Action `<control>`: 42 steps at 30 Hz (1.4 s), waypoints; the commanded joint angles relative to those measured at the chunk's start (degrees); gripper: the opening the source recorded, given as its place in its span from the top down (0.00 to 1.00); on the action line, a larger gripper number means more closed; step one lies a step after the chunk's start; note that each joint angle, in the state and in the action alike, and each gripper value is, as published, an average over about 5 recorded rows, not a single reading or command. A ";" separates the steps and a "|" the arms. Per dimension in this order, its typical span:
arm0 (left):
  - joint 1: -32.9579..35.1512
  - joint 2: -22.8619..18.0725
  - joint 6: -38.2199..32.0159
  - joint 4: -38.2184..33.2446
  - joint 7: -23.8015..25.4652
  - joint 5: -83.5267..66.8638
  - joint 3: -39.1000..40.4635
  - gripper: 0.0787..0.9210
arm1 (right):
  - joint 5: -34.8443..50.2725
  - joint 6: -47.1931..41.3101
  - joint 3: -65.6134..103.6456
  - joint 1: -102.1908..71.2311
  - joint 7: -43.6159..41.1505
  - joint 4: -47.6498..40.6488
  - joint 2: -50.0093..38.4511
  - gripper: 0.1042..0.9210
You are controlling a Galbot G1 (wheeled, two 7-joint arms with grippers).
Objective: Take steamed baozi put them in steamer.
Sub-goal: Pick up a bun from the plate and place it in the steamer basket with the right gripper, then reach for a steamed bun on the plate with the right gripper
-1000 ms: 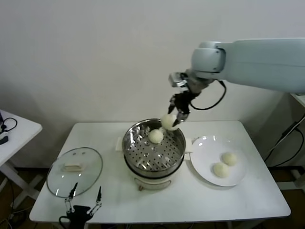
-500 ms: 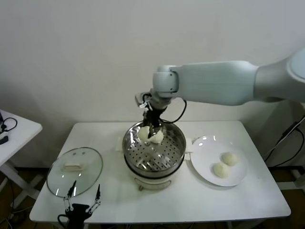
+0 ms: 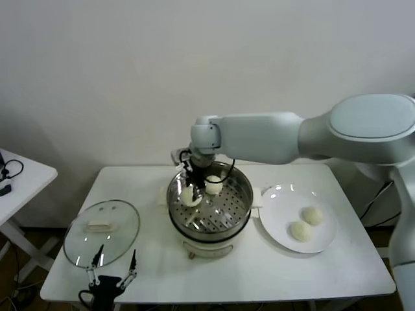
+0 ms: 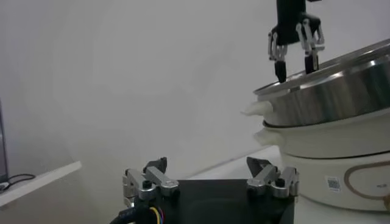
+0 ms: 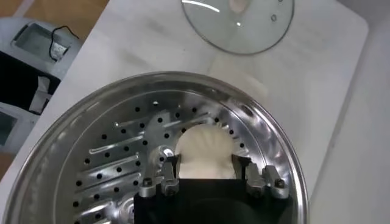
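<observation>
The held baozi sits low on the perforated tray inside the steamer's rim and would rest there, so it is time to open my right gripper.
My right gripper [image 3: 193, 188] reaches down into the steamer [image 3: 243, 194], a shiny steel pot with a perforated tray on a white base. It is shut on one steamed baozi [image 3: 190, 195], held low at the tray's left side. In the right wrist view that bun [image 5: 204, 149] sits between the fingers of the right gripper [image 5: 206, 167], over the holed tray of the steamer [image 5: 109, 140]. A second baozi [image 3: 213, 185] lies at the back of the tray. Two more baozi [image 3: 312, 215] [image 3: 300, 230] rest on the white plate [image 3: 279, 197]. My left gripper [image 3: 113, 267] is parked open at the table's front left.
A round glass lid [image 3: 102, 232] with a white handle lies flat left of the steamer, just behind the left gripper. A small side table [image 3: 19, 178] stands off to the far left. The left wrist view shows the steamer's wall [image 4: 341, 91] close by.
The right arm swung left across the steamer and came down, carrying the bun from above the rim's right side into the pot's left side. The left arm stayed put.
</observation>
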 commanded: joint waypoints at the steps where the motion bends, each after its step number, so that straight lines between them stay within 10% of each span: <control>1: 0.03 -0.93 -0.03 0.02 0.07 -0.34 -0.15 0.12 | -1.61 0.22 0.69 -2.81 0.14 -2.52 1.74 0.40; 11: 0.02 -0.94 0.36 -0.38 0.34 -0.11 -0.14 0.12 | 2.23 3.41 -2.55 10.41 -4.73 8.30 -9.59 0.15; 21: -0.07 -0.98 0.62 -0.47 0.50 0.09 0.10 0.12 | -0.56 12.71 -21.72 29.39 -13.42 19.59 -33.36 0.12; 42: 0.96 -1.94 0.15 0.89 0.22 1.44 -0.12 0.12 | -23.15 5.37 -1.10 -10.40 0.03 11.28 -47.75 0.12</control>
